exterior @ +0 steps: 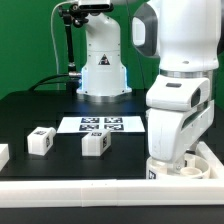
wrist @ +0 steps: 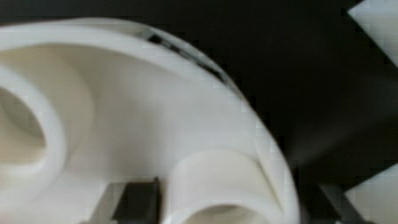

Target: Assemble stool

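The round seat [wrist: 125, 110] would stay in the corner of the white frame, so my gripper should open next: the seat already lies flat there.
The wrist view is filled by the white round seat disc [wrist: 125, 110] of the stool. A chunky white socket [wrist: 231, 175] stands up from the disc, and my gripper [wrist: 235, 205] is shut on it, one dark finger [wrist: 134, 200] on either side. In the exterior view my gripper [exterior: 174, 162] is low at the front right, and the arm hides most of the seat disc [exterior: 192, 168]. A tagged white part [exterior: 153, 172] shows just below the hand. Two loose tagged legs [exterior: 40, 141] [exterior: 95, 144] lie on the black table towards the exterior view's left.
The marker board [exterior: 100, 125] lies flat at the middle back. The long white border rail [exterior: 80, 187] runs along the front edge. Another white piece [exterior: 3, 155] is cut off at the exterior view's left edge. The arm's base [exterior: 103, 70] stands at the back.
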{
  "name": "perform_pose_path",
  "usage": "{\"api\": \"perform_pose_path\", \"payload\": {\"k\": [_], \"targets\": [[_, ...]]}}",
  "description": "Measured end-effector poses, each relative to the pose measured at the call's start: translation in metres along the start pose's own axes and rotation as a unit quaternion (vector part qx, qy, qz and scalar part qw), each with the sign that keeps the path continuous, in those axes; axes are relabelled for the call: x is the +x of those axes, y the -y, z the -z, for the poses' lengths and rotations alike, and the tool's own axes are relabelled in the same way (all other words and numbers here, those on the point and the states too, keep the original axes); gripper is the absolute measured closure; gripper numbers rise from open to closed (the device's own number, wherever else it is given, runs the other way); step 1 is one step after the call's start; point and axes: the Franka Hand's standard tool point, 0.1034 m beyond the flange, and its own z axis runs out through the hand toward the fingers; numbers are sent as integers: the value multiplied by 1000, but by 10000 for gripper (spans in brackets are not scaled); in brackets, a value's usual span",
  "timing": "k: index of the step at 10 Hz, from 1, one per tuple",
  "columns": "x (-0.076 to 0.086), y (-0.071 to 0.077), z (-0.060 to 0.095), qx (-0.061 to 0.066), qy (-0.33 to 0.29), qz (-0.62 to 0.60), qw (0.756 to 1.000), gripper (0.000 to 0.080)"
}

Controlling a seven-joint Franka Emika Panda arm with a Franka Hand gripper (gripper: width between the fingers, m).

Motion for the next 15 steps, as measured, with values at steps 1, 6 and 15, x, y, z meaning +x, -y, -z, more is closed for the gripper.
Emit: {"api": "perform_pose_path", "payload": {"k": [1, 6, 15], "targets": [[0, -1, 0, 0, 0, -1, 1000, 476], [-3, -1, 7, -3, -1, -2, 1000, 183], [-25, 21, 58, -22, -9, -26, 999, 150]]}}
